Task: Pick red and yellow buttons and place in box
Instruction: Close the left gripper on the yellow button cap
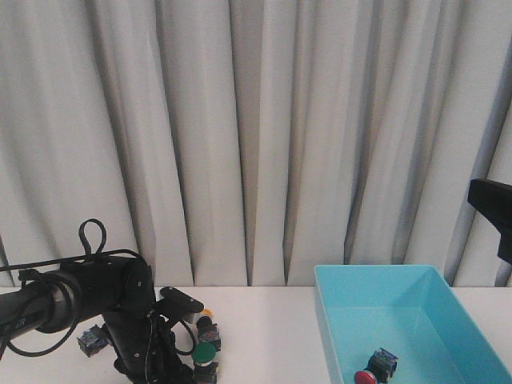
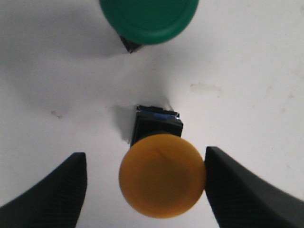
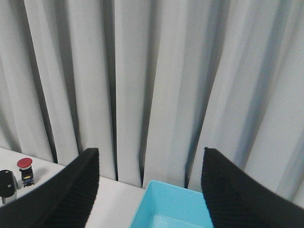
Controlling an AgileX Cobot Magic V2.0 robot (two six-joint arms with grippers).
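Note:
The domed yellow cap (image 2: 162, 175) is between my left gripper's fingers and level with them in the left wrist view, so I need to close. Closing now would hold it.
A yellow button (image 2: 162, 175), a domed cap on a dark body, stands on the white table between the fingers of my left gripper (image 2: 146, 153). The gripper is open: one finger (image 2: 237, 190) touches the cap's edge and the other stands apart from it. In the front view the left arm (image 1: 120, 316) reaches down among the buttons at the lower left. The box (image 1: 448, 316) sits at the right with one red button (image 1: 366, 377) lying in it. My right gripper (image 3: 149, 153) hangs open and empty in the air above the box (image 3: 176, 209). Another red button (image 3: 24, 164) stands on the table.
A green button (image 2: 148, 19) stands to the right of this yellow one in the front view (image 1: 205, 353). Another green button with a grey-blue body lies near the left arm. A grey curtain closes off the back.

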